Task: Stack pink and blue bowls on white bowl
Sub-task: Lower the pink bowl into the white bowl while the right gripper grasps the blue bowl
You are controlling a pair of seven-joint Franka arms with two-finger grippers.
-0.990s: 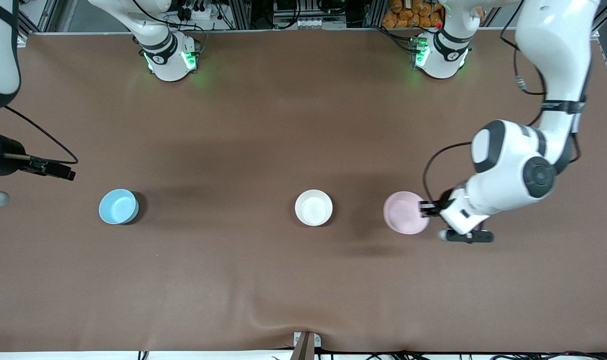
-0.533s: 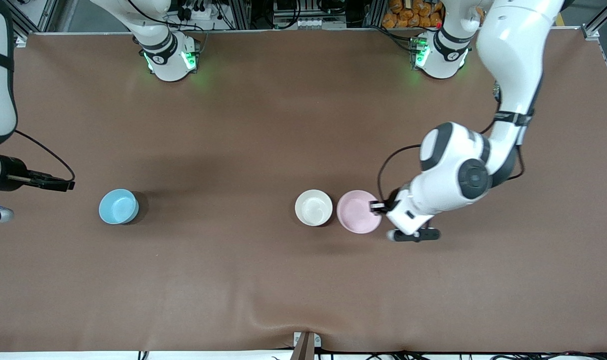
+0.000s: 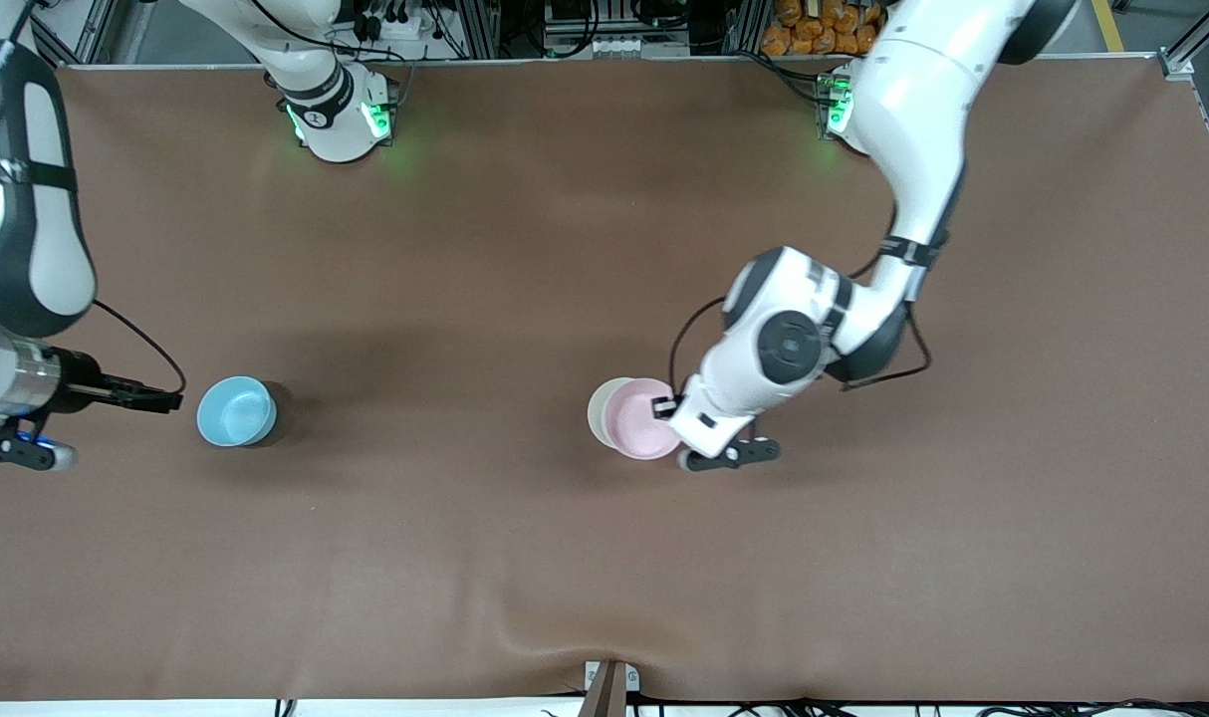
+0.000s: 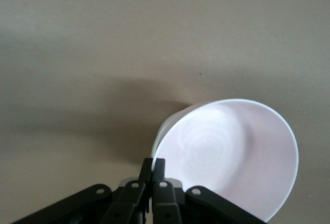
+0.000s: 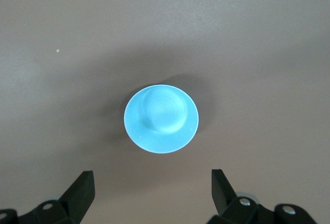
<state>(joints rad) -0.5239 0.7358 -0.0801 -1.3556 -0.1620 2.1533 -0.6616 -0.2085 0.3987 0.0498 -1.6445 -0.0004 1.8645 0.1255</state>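
My right gripper should take hold of the blue bowl by its rim (image 3: 232, 381) next, to stack it on the white bowl (image 3: 599, 411).
My left gripper (image 3: 663, 406) is shut on the rim of the pink bowl (image 3: 642, 418) and holds it over the white bowl (image 3: 599, 411), which shows only as a crescent under it. In the left wrist view the pink bowl (image 4: 232, 157) fills the space past my pinched fingers (image 4: 159, 166), and a sliver of the white bowl (image 4: 161, 134) shows beneath. The blue bowl (image 3: 235, 411) stands on the table toward the right arm's end. My right gripper (image 3: 171, 402) is open beside it, and in the right wrist view the blue bowl (image 5: 161, 118) lies past the spread fingers (image 5: 82, 188).
The brown table mat (image 3: 525, 558) has a raised wrinkle near its front edge. A small metal bracket (image 3: 609, 685) sits at that edge. The arm bases (image 3: 341, 115) stand along the edge farthest from the front camera.
My left arm has carried the pink bowl from the left arm's end across to over the white bowl. My right gripper has moved in closer to the blue bowl.
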